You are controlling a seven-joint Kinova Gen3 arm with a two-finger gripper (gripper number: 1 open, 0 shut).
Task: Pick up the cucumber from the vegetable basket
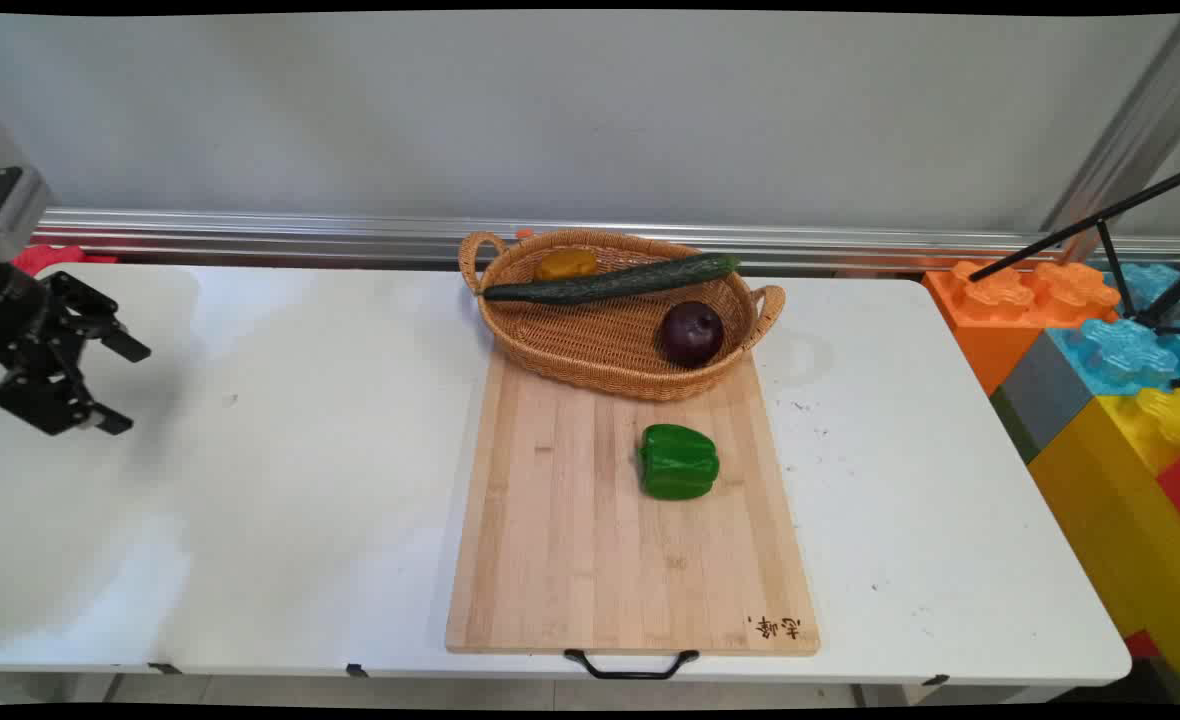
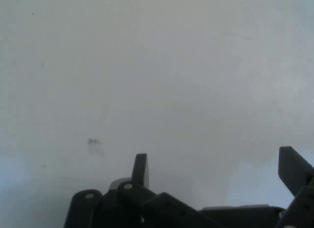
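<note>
The long cucumber needs to go from the wicker basket onto the cutting board (image 1: 570, 540), so my gripper will grab it by its middle (image 1: 612, 284) next.
My black gripper (image 1: 130, 385) hangs open and empty over the bare left part of the white table (image 1: 280, 480), far from everything else. In the hand view the two fingertips (image 2: 141, 169) stand wide apart above plain white tabletop with a faint smudge (image 2: 94, 143). A wooden cutting board (image 1: 570, 540) lies mid-table with a green bell pepper (image 1: 679, 461) on it. A wicker basket (image 1: 590, 350) sits at the board's far end. In it lie a long cucumber (image 1: 610, 281), a dark purple onion (image 1: 691, 333) and a yellow-orange vegetable (image 1: 566, 264).
Large orange, blue and yellow toy blocks (image 1: 1110, 340) stand off the table's right end, with a black tripod (image 1: 1140, 250) over them. A metal rail (image 1: 350, 235) runs along the wall behind the table. The board's black handle (image 1: 630, 665) overhangs the near edge.
</note>
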